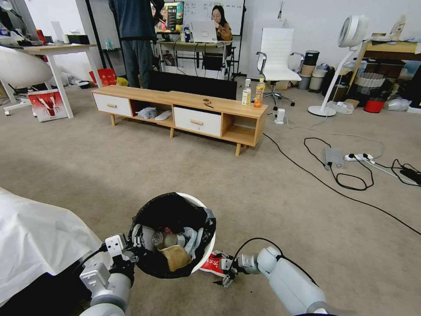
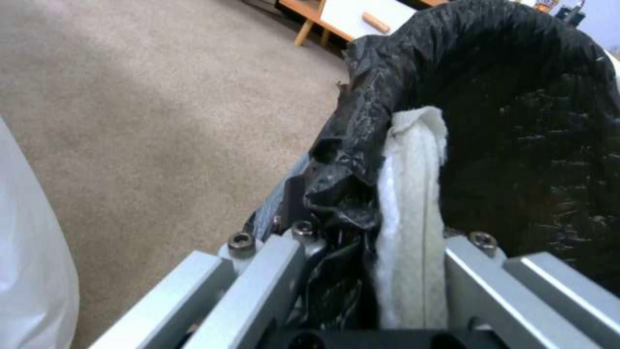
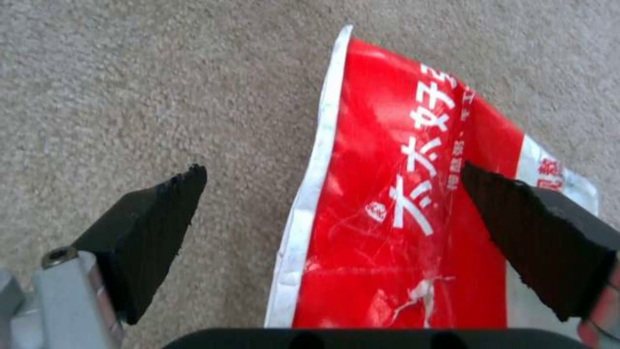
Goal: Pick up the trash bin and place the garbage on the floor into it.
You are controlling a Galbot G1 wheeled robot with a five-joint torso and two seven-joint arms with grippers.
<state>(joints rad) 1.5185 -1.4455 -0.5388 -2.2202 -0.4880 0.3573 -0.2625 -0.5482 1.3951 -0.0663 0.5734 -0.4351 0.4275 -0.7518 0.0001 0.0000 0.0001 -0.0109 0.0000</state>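
Note:
My right gripper should next put the floor's red-and-white snack wrapper [image 1: 210, 264] into the trash bin, pinching its white-trimmed edge.
The trash bin [image 1: 199, 254], white and lined with a black bag, is right in front of me. My left gripper [image 1: 131, 246] is shut on its near-left rim. In the left wrist view the left gripper [image 2: 375, 252] clamps the black bag [image 2: 362, 145] and a white tissue [image 2: 413, 194] against that rim. Inside lie a brown paper bag [image 1: 175, 256], a clear bottle [image 1: 169, 239] and other garbage. A red-and-white snack wrapper [image 1: 210, 264] lies on the floor just right of the bin. My right gripper [image 1: 224, 271] is open over it. In the right wrist view the wrapper [image 3: 387, 203] lies between the spread fingers of the right gripper [image 3: 331, 169].
A white sheet-covered object [image 1: 35, 237] crowds my left side. A low wooden cabinet [image 1: 180, 109] stands ahead with two drink bottles [image 1: 253, 93] on it. Black cables [image 1: 337, 184] and a power strip [image 1: 357, 156] cross the carpet at right. A standing fan [image 1: 337, 66] is beyond.

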